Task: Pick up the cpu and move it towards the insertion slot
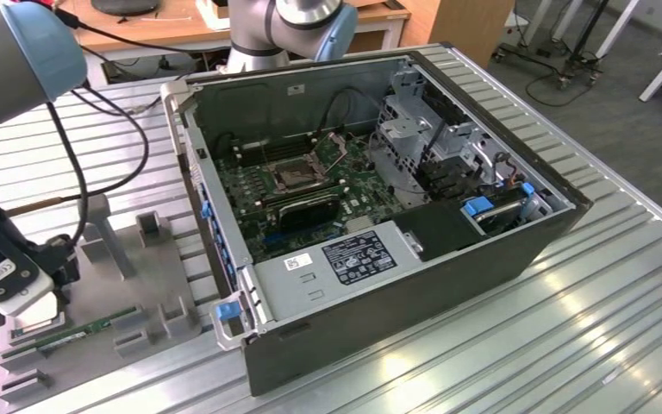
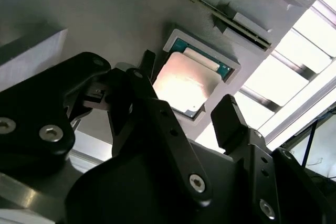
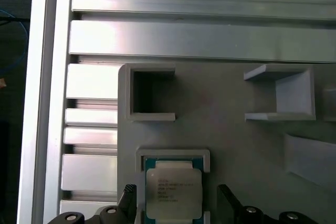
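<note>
Next, my gripper grabs the cpu's opposite side edges, exposed between the brackets, since raised brackets wrap the ends of the cpu (image 3: 173, 190).
The cpu (image 3: 173, 190) is a small square chip with a silvery top. It lies flat in a square recess of a grey fixture plate (image 3: 220, 124). My gripper (image 3: 178, 196) is open just above it, one black finger on each side and a gap between the pads and the chip. In the second wrist view the cpu (image 2: 186, 82) sits between the fingers of my gripper (image 2: 188, 90). In the exterior view my gripper (image 1: 34, 328) hangs over the plate's far-left part. The insertion slot (image 1: 296, 177), silver-framed with a dark centre, lies inside the open computer case.
The open computer case (image 1: 423, 285) stands on a slatted aluminium table (image 1: 584, 336), to the exterior view's right of the fixture plate (image 1: 165, 267). Upright grey blocks (image 1: 107, 233) rise from the plate. A green memory stick (image 1: 84, 330) lies on it beside my gripper.
</note>
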Controlling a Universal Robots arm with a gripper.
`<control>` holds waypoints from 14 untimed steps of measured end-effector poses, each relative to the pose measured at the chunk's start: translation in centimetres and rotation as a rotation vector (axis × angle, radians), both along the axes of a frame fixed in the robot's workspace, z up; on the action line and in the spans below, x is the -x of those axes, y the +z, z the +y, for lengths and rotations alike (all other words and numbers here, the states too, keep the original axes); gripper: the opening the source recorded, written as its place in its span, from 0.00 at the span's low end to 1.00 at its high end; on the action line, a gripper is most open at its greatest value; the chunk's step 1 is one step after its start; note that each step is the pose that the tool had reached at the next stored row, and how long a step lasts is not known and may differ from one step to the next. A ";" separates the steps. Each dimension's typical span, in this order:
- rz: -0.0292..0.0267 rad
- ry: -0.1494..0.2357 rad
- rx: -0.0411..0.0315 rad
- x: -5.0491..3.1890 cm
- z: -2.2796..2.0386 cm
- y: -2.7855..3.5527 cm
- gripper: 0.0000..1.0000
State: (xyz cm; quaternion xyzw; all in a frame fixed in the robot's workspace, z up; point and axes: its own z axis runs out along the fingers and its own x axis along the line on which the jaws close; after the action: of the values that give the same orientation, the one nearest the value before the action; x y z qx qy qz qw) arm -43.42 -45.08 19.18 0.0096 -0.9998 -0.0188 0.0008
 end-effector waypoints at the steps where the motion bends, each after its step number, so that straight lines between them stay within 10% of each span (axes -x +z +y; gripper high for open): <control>1: 0.0000 0.000 0.0000 0.00 0.01 -0.08 0.71; 14: 0.0000 0.000 -0.0001 0.00 0.05 -0.64 0.71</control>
State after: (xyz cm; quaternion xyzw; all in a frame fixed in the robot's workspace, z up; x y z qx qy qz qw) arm -43.42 -45.03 18.54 0.0095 -0.9998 -0.0188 0.0008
